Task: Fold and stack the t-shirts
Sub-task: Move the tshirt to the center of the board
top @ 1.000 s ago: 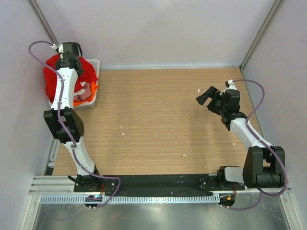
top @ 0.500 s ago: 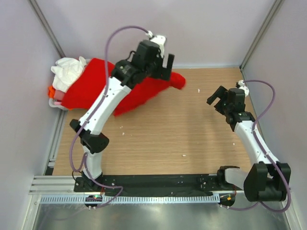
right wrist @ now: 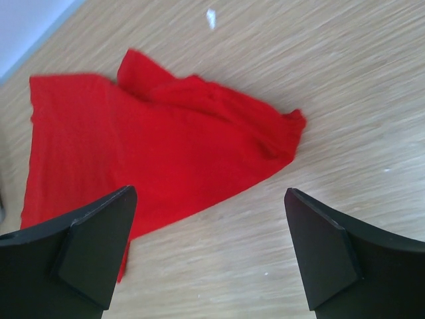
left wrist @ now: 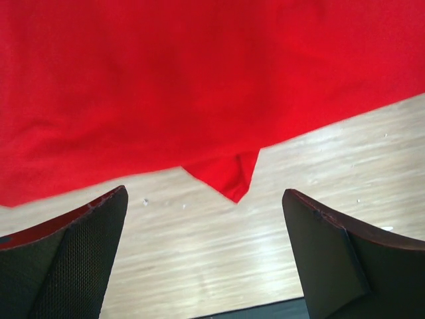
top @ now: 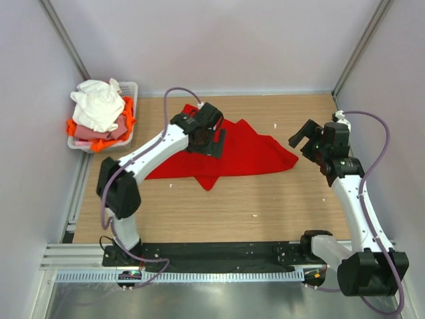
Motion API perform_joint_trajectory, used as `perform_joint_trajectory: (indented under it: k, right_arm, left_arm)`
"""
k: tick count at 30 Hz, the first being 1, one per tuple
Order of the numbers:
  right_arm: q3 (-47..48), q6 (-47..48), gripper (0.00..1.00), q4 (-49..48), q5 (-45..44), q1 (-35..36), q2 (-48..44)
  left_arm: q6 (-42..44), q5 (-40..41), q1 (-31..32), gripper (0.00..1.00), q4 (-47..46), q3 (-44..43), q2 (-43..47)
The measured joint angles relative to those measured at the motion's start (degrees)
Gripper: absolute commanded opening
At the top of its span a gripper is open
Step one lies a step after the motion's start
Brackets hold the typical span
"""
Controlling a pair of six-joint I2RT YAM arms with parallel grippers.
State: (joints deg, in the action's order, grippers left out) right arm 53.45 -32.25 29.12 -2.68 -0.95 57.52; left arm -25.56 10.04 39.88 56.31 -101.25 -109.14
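I need to grab the red t-shirt by its near-side pointed corner with my right gripper next. Then I can stretch the t-shirt between both grippers and spread it for folding.
A bright red t-shirt lies loosely spread and rumpled on the wooden table, a pointed corner toward the near side. My left gripper hovers over its left part, open; in the left wrist view the red t-shirt fills the top and nothing is between the open left gripper's fingers. My right gripper stands open just right of the shirt's right tip. The right wrist view shows the red t-shirt ahead of the empty right gripper. White, orange and pink t-shirts sit piled in the basket.
The white slotted basket stands in the far left corner against the wall. Grey walls close in the table on three sides. Small white specks lie on the bare wood near the front.
The left arm swung from the basket to the table's middle, carrying the red t-shirt, and let it go; its jaws went from shut to open. The right arm shifted slightly.
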Motion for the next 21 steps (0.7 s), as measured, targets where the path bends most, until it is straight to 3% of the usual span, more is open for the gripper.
perform_joint_trajectory:
  k: [5, 9, 13, 17, 21]
  right_arm:
    - [-3.7, 1.8, 0.98, -1.6, 9.4, 3.6, 3.9]
    - [-4.3, 1.8, 0.88, -0.9, 7.6, 23.0, 9.4]
    - [-4.0, -1.6, 0.79, -2.5, 6.1, 40.5, 16.0]
    - [-0.8, -4.5, 0.78, -2.9, 3.0, 45.6, 25.7]
    - [6.4, -6.1, 0.78, -3.2, 0.2, 48.9, 37.0]
  left_arm:
    - [-3.3, 2.0, -0.7, 1.00, -5.9, 16.3, 15.3]
    - [-6.1, 2.1, -4.5, 1.00, -7.8, 26.0, 23.7]
    - [-7.5, -0.9, -14.8, 0.97, -10.3, 33.7, 29.0]
    - [-8.0, -6.9, -30.0, 0.96, -12.7, 39.8, 32.2]
    - [-7.8, -10.3, -34.8, 0.96, -12.6, 42.7, 34.4]
